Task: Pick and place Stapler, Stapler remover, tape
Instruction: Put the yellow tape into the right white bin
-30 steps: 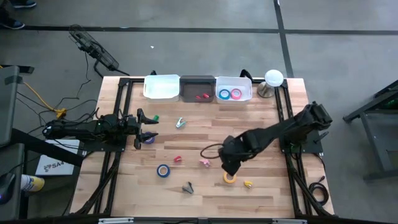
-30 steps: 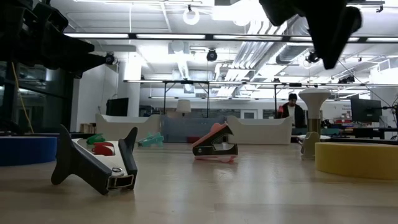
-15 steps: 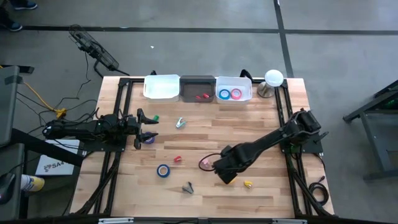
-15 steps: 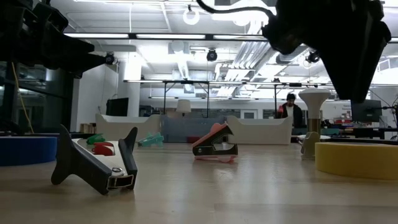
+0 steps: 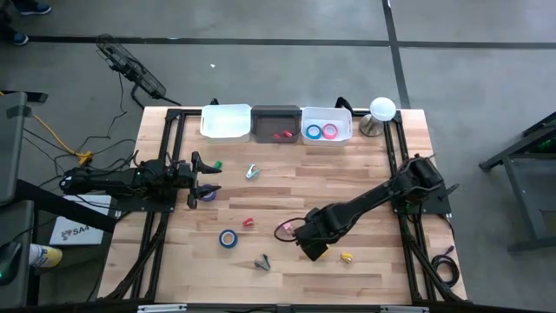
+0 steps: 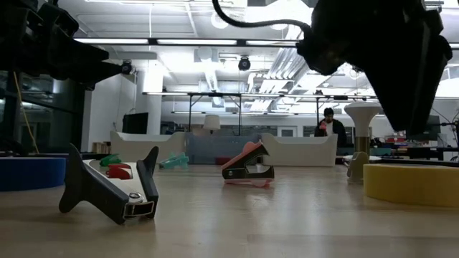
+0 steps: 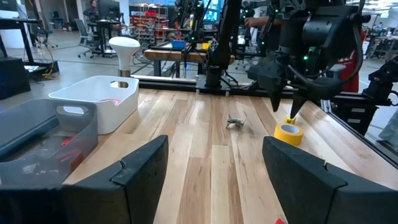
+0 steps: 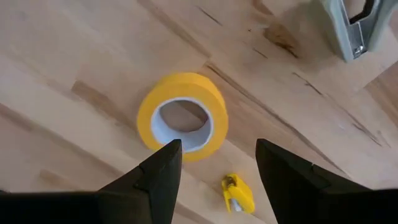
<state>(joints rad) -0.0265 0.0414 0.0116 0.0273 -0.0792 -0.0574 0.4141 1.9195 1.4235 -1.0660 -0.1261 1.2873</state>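
I should lower my right gripper about 5 cm toward the yellow tape roll first and then close on it. My fingers are still too high above the roll, so they would miss if I closed now.
A yellow tape roll (image 8: 182, 118) lies flat on the wood, and my right gripper (image 8: 217, 163) hangs open just above it, fingers pointing down. The high view shows that gripper (image 5: 312, 243) covering the roll. The roll (image 7: 288, 132) also shows in the left wrist view. A grey staple remover (image 5: 262, 262) lies toward the near edge. A pink staple remover (image 5: 285, 229) rests beside the right arm. Blue tape (image 5: 228, 237) lies flat left of centre. My left gripper (image 5: 201, 180) waits open at the left, with purple tape (image 5: 208, 196) by it.
Three bins stand along the far edge: a white bin (image 5: 225, 122), a grey bin (image 5: 275, 123), and a white bin (image 5: 327, 124) holding blue and pink rolls. A lamp (image 5: 382, 109) stands at the far right. Small yellow (image 5: 347, 257), red (image 5: 248, 223) and green (image 5: 217, 163) pieces lie about.
My right gripper has come down and gone a little toward the table's near left, ending over the yellow tape roll and hiding it in the high view. Its wrist has rolled slightly. The fingers stay open. No object has moved.
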